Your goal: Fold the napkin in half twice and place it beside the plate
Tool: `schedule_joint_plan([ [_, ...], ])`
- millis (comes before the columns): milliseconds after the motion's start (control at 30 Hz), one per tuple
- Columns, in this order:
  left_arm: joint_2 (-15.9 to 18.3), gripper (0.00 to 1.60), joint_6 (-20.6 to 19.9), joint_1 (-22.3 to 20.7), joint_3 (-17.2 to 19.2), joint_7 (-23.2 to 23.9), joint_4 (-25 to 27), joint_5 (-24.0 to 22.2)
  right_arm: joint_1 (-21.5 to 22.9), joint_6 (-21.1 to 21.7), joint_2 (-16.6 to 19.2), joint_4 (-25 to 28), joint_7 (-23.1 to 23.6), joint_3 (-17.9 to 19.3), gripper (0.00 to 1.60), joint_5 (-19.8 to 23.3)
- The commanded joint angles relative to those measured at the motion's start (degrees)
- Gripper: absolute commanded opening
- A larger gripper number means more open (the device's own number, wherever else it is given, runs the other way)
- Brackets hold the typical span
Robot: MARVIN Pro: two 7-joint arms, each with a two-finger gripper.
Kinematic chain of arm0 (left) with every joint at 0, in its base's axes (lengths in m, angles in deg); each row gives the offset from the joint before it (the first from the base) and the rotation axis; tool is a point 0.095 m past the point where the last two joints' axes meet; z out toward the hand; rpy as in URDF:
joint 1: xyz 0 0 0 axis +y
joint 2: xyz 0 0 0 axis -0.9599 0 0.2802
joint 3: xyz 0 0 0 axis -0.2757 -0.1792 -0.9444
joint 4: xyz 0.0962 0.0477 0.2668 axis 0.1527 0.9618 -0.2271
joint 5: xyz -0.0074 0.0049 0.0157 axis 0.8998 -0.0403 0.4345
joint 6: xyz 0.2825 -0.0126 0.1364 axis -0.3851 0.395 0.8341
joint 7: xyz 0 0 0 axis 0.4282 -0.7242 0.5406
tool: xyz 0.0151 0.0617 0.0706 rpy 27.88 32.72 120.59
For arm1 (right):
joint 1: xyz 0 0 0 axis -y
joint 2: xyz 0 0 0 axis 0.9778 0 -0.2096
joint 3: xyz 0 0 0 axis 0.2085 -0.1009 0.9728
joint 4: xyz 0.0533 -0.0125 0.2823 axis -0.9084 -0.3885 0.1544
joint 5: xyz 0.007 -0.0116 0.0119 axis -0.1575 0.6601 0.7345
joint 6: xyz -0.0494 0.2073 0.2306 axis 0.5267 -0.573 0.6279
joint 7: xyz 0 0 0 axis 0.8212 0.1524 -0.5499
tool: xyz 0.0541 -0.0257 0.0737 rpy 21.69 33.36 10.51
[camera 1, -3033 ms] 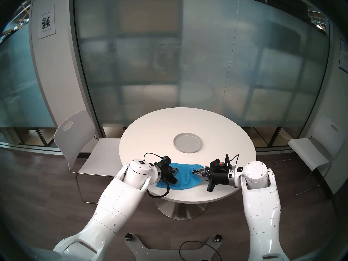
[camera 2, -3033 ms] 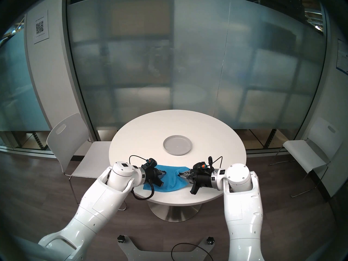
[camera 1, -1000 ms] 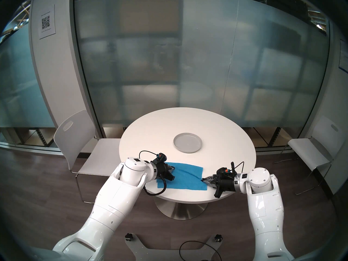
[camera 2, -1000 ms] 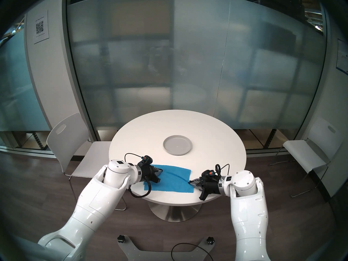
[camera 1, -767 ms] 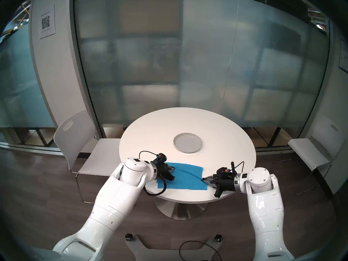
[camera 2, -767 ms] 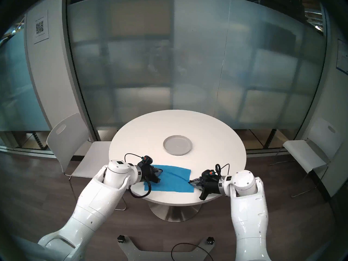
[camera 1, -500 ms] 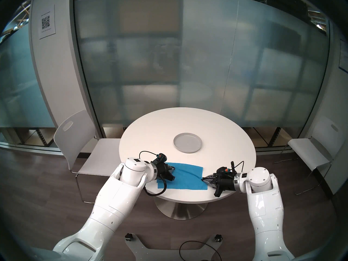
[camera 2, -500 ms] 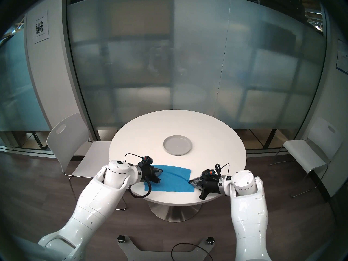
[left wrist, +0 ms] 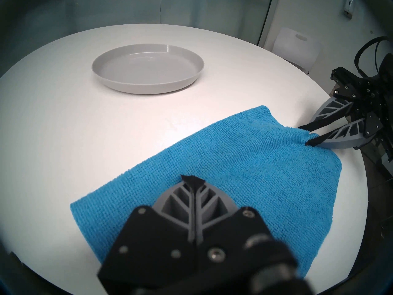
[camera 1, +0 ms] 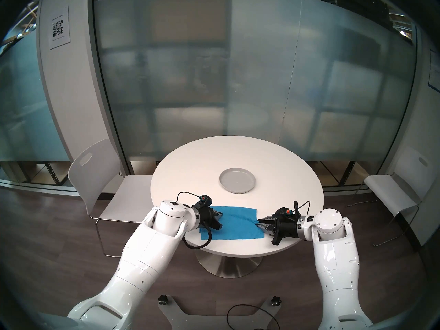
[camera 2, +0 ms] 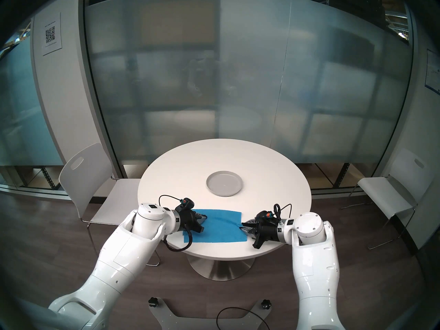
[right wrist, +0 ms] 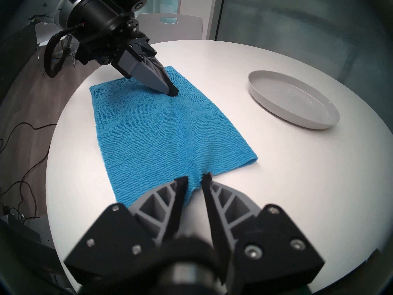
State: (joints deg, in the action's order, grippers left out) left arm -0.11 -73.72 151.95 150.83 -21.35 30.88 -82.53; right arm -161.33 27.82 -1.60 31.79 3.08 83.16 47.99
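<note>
My right gripper will open wider next, its fingers already parted around the small bunched bit at the napkin's edge [camera 1: 259, 222]. The rest of the cloth [camera 1: 234, 223] lies flat.
The blue napkin [camera 1: 235, 223] lies spread flat near the front of the round white table [camera 1: 190, 170]. The grey plate [camera 1: 237, 180] sits behind it, apart from it. My left gripper [left wrist: 191, 178] is shut, with its tips pressed down onto the napkin's left part [right wrist: 153, 128]. My right gripper [right wrist: 195, 179] is at the middle of the napkin's right edge. Its fingers stand slightly apart, and a small bunched bit of cloth lies between them. The left wrist view also shows the right gripper [left wrist: 305, 136] with parted tips.
One white chair [camera 1: 95, 179] stands left of the table and another [camera 1: 400, 193] stands to the right. A frosted glass wall runs behind. The napkin's front edge lies close to the table's front rim [camera 1: 238, 253]. A black cable [camera 1: 252, 317] lies on the floor.
My right gripper pulled the napkin's right edge out to the right, flattening the cloth, and has now opened its fingers. The left gripper stayed shut and shifted slightly right.
</note>
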Motion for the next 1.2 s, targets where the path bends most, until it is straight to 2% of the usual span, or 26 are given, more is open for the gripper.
schedule_joint_plan([
  [0,-0.3,0.00,0.3,-0.7,0.1,-0.1,0.5,0.0,1.5,0.3,0.7,0.5,0.2,0.4,0.99,0.1],
  [100,-0.2,0.00,0.4,-0.7,0.1,-0.1,0.4,0.0,1.7,0.6,1.0,0.1,0.7,0.3,1.36,0.0],
  [233,-0.2,0.00,0.5,-0.7,0.2,-0.1,0.3,-0.1,1.4,0.4,0.8,-0.2,0.5,0.2,1.35,0.1],
  [333,-0.1,0.00,0.6,-0.7,0.4,-0.1,0.4,-0.2,1.2,0.3,0.7,-0.1,0.1,0.4,1.47,0.1],
  [467,-0.1,0.00,0.5,-0.6,0.5,-0.2,0.5,-0.2,1.6,0.2,0.7,0.9,-0.1,1.0,1.42,0.7],
  [700,-0.1,0.00,0.6,-0.6,0.5,-0.1,0.4,-0.2,2.4,0.3,1.5,1.2,0.3,1.9,1.47,0.7],
  [800,-0.1,0.00,0.6,-0.6,0.6,-0.2,0.4,-0.1,2.0,0.3,1.8,1.5,0.7,2.4,1.36,0.7],
  [1167,-0.2,0.00,0.5,-0.7,0.5,-0.3,0.4,0.0,0.5,0.6,1.8,2.8,2.4,3.6,1.40,0.8],
])
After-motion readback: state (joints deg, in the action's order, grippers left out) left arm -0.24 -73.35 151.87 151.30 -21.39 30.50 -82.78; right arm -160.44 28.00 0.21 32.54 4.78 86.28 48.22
